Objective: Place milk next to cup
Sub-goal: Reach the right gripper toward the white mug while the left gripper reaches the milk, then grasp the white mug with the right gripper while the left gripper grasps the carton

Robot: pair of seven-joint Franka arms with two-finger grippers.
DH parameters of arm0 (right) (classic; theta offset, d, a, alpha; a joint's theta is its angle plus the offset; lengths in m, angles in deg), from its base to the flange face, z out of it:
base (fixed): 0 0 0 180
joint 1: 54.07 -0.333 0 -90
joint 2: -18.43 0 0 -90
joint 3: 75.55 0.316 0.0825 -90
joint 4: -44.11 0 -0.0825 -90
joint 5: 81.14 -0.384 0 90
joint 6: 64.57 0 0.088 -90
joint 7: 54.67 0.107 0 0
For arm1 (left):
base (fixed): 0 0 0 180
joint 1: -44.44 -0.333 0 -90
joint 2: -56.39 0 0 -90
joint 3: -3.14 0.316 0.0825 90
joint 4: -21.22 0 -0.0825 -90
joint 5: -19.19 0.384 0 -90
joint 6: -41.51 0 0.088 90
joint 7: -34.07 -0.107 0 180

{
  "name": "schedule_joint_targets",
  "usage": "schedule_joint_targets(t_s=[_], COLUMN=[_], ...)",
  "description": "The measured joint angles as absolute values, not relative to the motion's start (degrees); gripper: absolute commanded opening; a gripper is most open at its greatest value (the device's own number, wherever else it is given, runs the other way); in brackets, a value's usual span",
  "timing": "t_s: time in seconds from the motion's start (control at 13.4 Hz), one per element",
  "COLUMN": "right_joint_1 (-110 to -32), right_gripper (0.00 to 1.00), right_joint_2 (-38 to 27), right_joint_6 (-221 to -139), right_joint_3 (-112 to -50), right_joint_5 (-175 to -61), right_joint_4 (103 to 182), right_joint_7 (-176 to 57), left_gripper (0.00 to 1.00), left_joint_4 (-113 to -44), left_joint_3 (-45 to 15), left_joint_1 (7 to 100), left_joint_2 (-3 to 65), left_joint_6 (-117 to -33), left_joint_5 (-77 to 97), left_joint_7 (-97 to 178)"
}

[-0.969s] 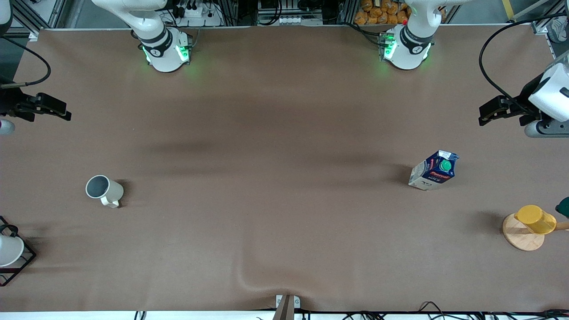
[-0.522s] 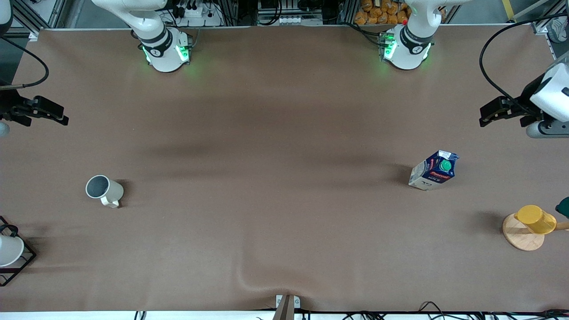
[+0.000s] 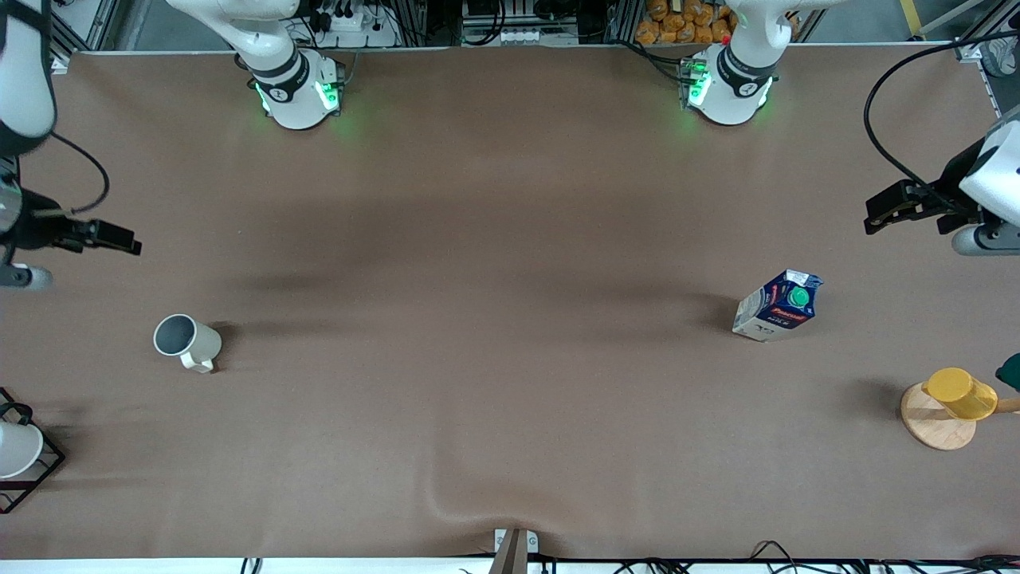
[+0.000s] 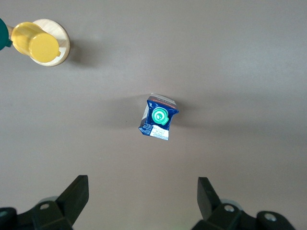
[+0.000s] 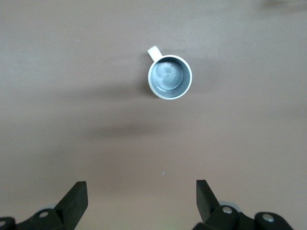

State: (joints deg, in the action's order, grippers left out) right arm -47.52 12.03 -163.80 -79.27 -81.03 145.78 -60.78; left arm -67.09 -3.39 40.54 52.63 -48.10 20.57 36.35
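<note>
The cup needs to go beside the milk. My right gripper will grab the cup by its rim next.
The milk, a dark blue and white carton with a green cap, stands on the brown cloth toward the left arm's end. It also shows in the left wrist view. The cup, cream-white with a grey inside, stands toward the right arm's end and shows in the right wrist view. My left gripper hangs open and empty over bare cloth, apart from the milk; its fingers spread wide. My right gripper hangs open and empty over bare cloth, apart from the cup.
A yellow cup hangs on a round-based wooden stand at the left arm's end, with a dark green thing beside it. A white cup in a black wire rack is at the right arm's end. A cloth fold lies near the front edge.
My right gripper has moved over the cloth toward the cup. My left gripper has shifted slightly toward the milk. The milk and the cup have not moved.
</note>
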Motion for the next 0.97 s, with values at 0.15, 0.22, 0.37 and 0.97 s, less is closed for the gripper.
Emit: schedule_joint_targets(t_s=[0.15,0.22,0.37,0.97], right_joint_1=[-47.01,-47.0,-46.4,-43.66], right_gripper=[1.0,1.0,1.0,1.0], right_joint_2=[7.38,5.17,1.0,-8.2], right_joint_6=[-167.12,-169.15,-173.65,-184.91], right_joint_3=[-79.29,-79.29,-79.3,-79.04], right_joint_5=[-77.74,-76.4,-75.34,-75.27], right_joint_4=[145.77,145.77,145.7,143.96], right_joint_7=[-62.38,-63.98,-70.76,-102.22], left_gripper=[1.0,1.0,1.0,1.0], left_joint_4=[-67.13,-67.15,-67.26,-67.22], left_joint_3=[-3.34,-3.32,-3.23,-4.08], left_joint_1=[40.53,40.51,39.67,40.78], left_joint_2=[50.16,48.39,44.11,32.65], left_joint_6=[-49.22,-50.73,-54.5,-58.97], left_joint_5=[20.57,20.57,20.58,20.37], left_joint_7=[36.36,36.34,33.7,29.9])
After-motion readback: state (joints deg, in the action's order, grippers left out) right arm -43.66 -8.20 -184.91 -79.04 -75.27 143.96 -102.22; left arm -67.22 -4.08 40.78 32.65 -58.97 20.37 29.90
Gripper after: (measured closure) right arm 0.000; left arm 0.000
